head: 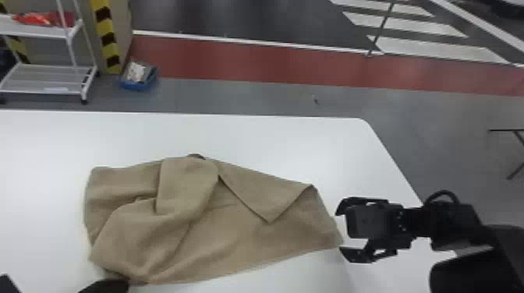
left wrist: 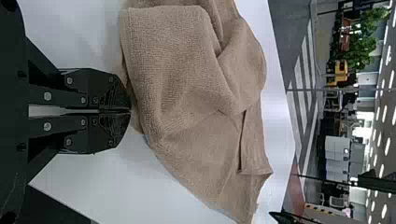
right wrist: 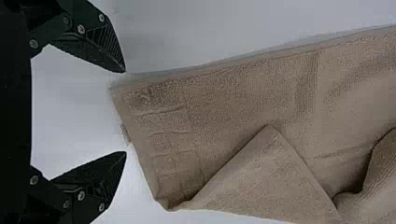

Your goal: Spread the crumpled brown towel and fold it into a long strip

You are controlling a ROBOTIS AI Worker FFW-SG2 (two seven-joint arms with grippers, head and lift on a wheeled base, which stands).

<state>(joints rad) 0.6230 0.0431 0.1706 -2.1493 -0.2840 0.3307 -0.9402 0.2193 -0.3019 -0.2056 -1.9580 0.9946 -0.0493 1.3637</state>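
Next, my right gripper grabs the towel by the corner of its hemmed end (head: 337,243) (right wrist: 123,97) to spread the crumpled brown towel.
The brown towel (head: 249,241) lies crumpled on the white table, heaped with thick folds on its left half, flatter on the right, a triangular flap turned over near the far edge. At the towel's near left edge is my left gripper (head: 106,286); in the left wrist view this gripper (left wrist: 130,111) is shut on the edge of the towel (left wrist: 187,70). My right gripper (head: 340,231) stands open just beyond the towel's right end. In the right wrist view, the open gripper (right wrist: 125,112) faces the hemmed end of the towel (right wrist: 233,88), nothing between its fingers.
The white table (head: 292,144) has its far edge and rounded far right corner beyond the towel. On the floor behind are a white rack (head: 50,70) and a blue bin (head: 138,84).
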